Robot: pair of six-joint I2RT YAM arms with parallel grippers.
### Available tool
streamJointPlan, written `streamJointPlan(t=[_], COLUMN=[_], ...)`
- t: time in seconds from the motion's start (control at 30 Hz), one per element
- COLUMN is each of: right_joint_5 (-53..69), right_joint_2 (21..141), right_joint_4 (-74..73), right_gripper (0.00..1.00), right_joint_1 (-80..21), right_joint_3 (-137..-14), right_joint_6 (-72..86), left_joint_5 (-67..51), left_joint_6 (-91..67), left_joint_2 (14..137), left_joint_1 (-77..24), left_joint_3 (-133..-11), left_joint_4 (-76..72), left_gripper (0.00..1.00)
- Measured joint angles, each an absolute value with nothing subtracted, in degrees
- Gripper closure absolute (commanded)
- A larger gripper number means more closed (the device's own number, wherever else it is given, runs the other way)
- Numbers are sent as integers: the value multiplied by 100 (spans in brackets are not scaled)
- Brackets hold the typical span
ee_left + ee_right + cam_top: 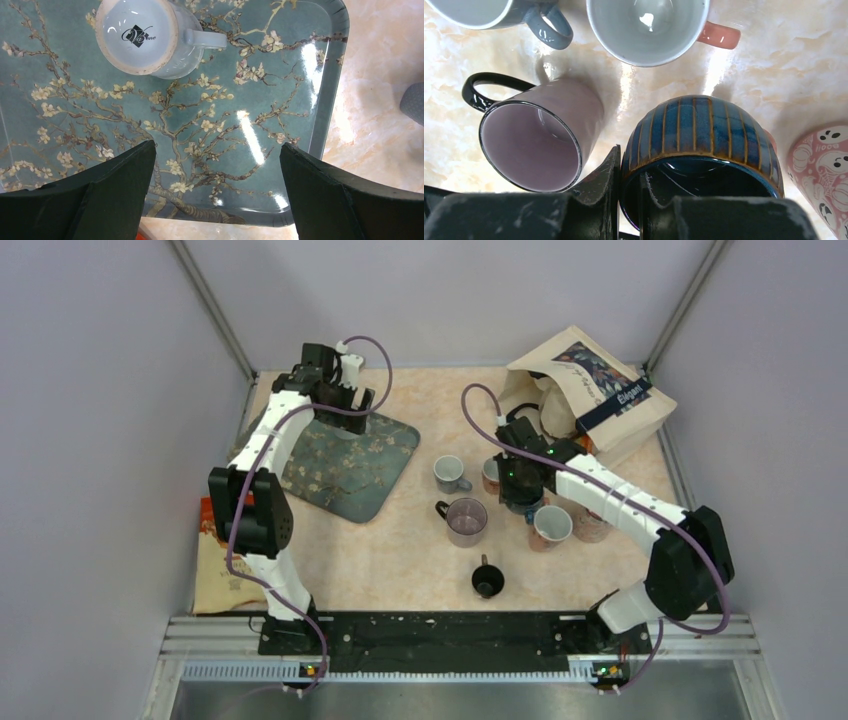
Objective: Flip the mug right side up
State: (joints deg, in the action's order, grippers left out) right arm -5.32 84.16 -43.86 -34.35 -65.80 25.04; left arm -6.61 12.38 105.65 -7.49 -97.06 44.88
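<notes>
A pink handle peeks from under the blue striped mug, so opening now would drop it against another mug. My right gripper should keep hold of the blue striped mug for now, lower it about 8 cm and move it about 4 cm to the left first, then let go.
A white mug [137, 37] with a "Bene" logo on its base stands upside down on the blue-green blossom tray [280, 100], its handle pointing right. My left gripper [215, 150] is open and empty above the tray, with the mug ahead of its fingers and apart from them. In the top view this gripper [350, 410] hangs over the tray's far end [385, 455] and hides the mug. My right gripper [630, 160] is shut on the rim of a blue striped mug [696, 130], one finger inside and one outside. It also shows in the top view [520, 488].
Around the right gripper stand a purple mug [541, 140], a grey-blue mug [499, 12], a white mug with a pink handle [649, 27] and a pink ghost-print mug [824, 165]. A small black cup [487, 580] sits nearer. A paper bag [590, 390] lies at the back right.
</notes>
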Motion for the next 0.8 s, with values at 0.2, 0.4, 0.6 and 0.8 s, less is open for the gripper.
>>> streamJointPlan(t=[0.2,0.4,0.6,0.8], right_joint_5=[-292,-217,-207,-158], right_joint_2=[8556,9008,9198,9389], right_joint_4=[-4134,-3811,-3538,-3310], right_gripper=[100,100,100,100], right_joint_1=[-3433,-3435,-3439,-3607], right_joint_3=[-6576,-6462,-6261,-6099], right_joint_6=[2504,2530,2620,2740], left_joint_5=[-659,-659,-666,-622], left_joint_6=[1262,1258,1253,1238], left_joint_2=[10565,10565,10565,10565], left_joint_1=[-749,-749,-749,-749], left_joint_3=[-9686,-9653,-9653,-9653], left_joint_4=[4495,4484,4464,4440], left_gripper=[1,1,1,1])
